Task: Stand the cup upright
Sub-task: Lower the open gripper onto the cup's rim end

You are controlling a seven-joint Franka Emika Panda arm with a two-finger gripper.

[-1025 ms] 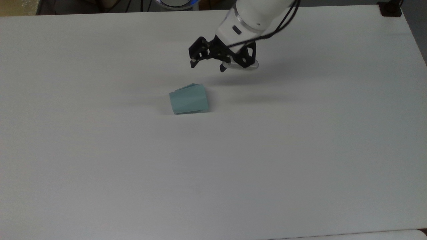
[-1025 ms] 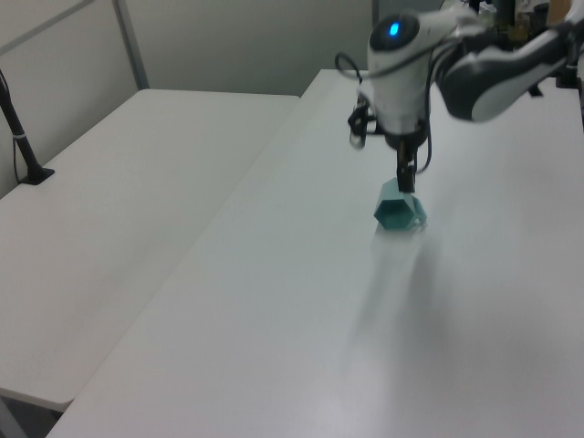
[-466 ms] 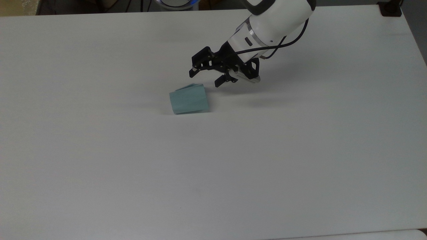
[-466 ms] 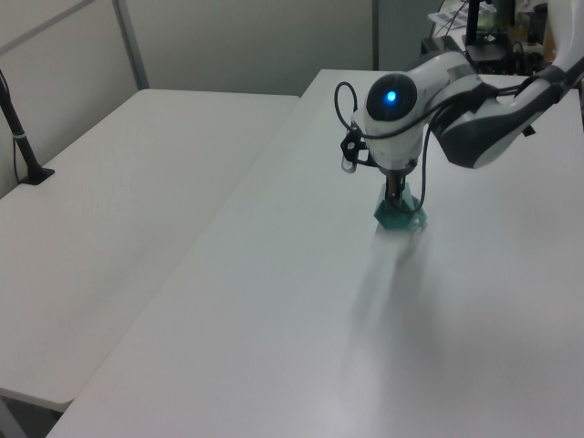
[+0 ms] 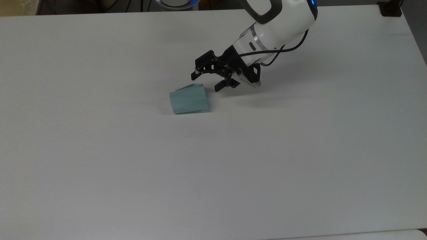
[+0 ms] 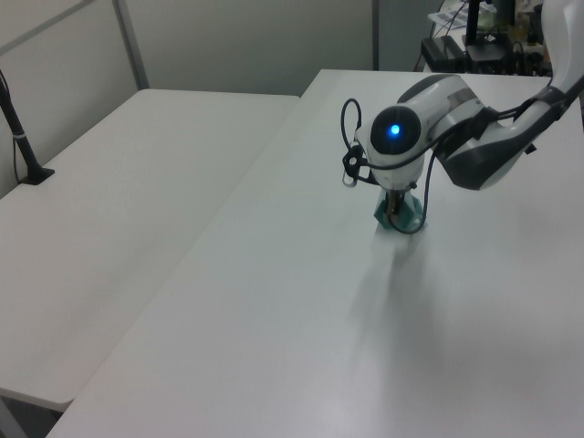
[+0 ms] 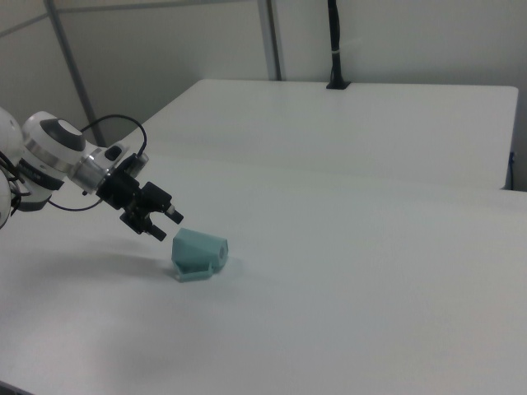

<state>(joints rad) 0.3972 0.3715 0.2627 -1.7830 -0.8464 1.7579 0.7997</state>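
Observation:
The gripper grabs the cup by its side at the cup's rim [image 6: 411,214] next. Then it stands the cup upright on the tabletop.
The pale teal cup [image 5: 189,99] lies on its side on the white table [image 5: 233,166]; its faceted wall faces up. In the right view the cup [image 7: 198,251] rests with its wider end toward the right view's left. My gripper [image 5: 205,83] hovers open just off the cup's upper right corner in the top view, tilted toward it and not touching. One fingertip hangs over the cup's far edge, the other beside its right end. In the right view the gripper [image 7: 167,225] sits close to the cup's upper left. In the left view the arm's wrist covers most of the cup [image 6: 408,219].
A second white table [image 6: 137,182] stands alongside, across a narrow seam. A black clamp with a post [image 7: 336,49] sits at its far edge, and a black mount [image 5: 390,8] is at the top view's upper right corner. Equipment and cables [image 6: 474,36] stand beyond the table.
The arm has swung down and closer to the cup, bringing the open fingers from above the table to right beside the cup's end. The cup has not moved.

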